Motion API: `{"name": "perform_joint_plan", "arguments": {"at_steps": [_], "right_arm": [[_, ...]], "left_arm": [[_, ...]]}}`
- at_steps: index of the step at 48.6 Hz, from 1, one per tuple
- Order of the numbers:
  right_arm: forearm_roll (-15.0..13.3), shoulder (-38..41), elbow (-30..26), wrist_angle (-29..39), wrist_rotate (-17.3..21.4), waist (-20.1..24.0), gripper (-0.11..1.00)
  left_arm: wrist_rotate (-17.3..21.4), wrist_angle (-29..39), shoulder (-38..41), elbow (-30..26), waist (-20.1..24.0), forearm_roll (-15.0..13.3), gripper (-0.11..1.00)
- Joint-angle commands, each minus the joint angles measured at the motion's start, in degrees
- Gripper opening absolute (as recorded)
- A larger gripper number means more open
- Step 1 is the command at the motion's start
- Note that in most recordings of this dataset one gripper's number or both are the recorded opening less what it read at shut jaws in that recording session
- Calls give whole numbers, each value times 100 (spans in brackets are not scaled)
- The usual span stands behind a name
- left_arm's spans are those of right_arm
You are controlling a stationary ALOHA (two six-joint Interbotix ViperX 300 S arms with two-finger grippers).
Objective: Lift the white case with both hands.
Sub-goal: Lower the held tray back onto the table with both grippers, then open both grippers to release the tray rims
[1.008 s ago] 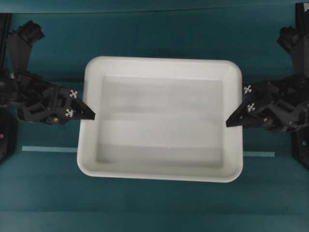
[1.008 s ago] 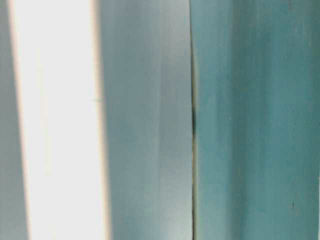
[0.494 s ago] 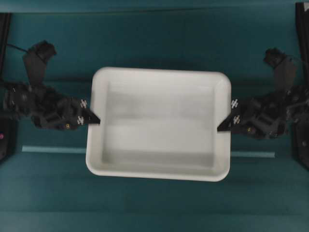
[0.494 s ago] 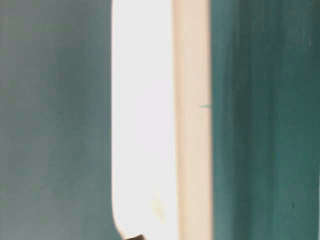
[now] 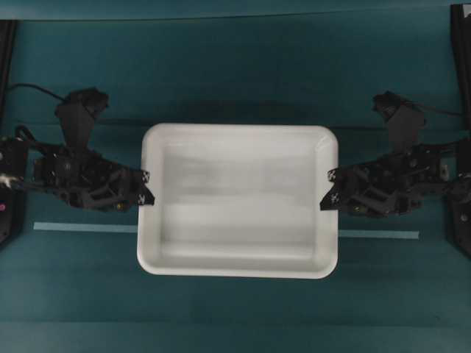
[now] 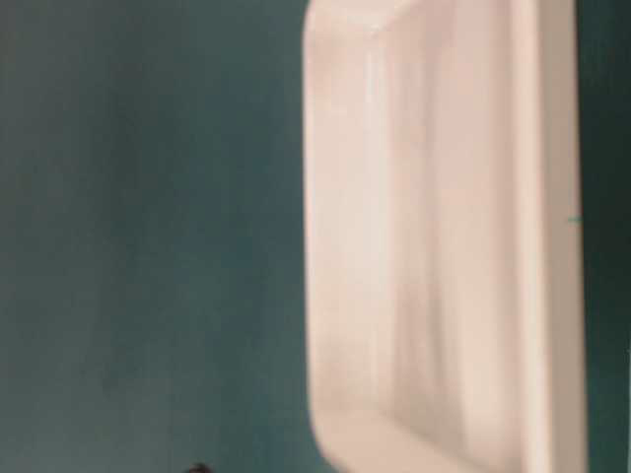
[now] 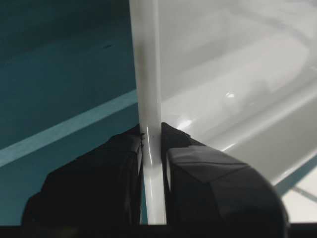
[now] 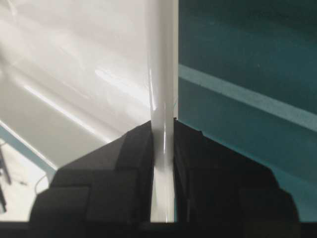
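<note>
The white case (image 5: 239, 198) (image 8: 94, 49) hangs above the teal tabletop and would drop if I opened now, so I should first lower it about 8 cm, held in my right gripper, and then let go.
The white case (image 5: 239, 198) is a wide shallow tray in the middle of the overhead view, long sides running left to right. My left gripper (image 5: 149, 193) is shut on the rim of its left short side. In the left wrist view the white rim (image 7: 147, 74) runs straight between the two black fingers (image 7: 124, 163). My right gripper (image 5: 326, 197) is shut on the rim of the right short side, and the right wrist view shows that rim (image 8: 162, 59) pinched the same way. The table-level view shows the case (image 6: 444, 246) blurred and turned sideways. Whether it touches the table I cannot tell.
The teal table (image 5: 235, 66) lies all round the case. A pale tape line (image 5: 81, 227) crosses it and passes under the case. Black frame parts stand at the far left (image 5: 6, 220) and far right (image 5: 462, 220) edges.
In the overhead view the case has shrunk steadily and both grippers have drawn inward with it, so it has sunk away from the camera. Both grips have held.
</note>
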Motion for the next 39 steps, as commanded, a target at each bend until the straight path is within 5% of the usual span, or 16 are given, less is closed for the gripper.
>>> {"name": "perform_joint_plan", "arguments": {"at_steps": [1, 39], "right_arm": [[9, 290, 44, -62, -9, 9, 11], [62, 1564, 193, -580, 0, 44, 11]], "left_arm": [[-26, -44, 229, 97, -44, 35, 7], [26, -1020, 1178, 519, 220, 35, 7]]}}
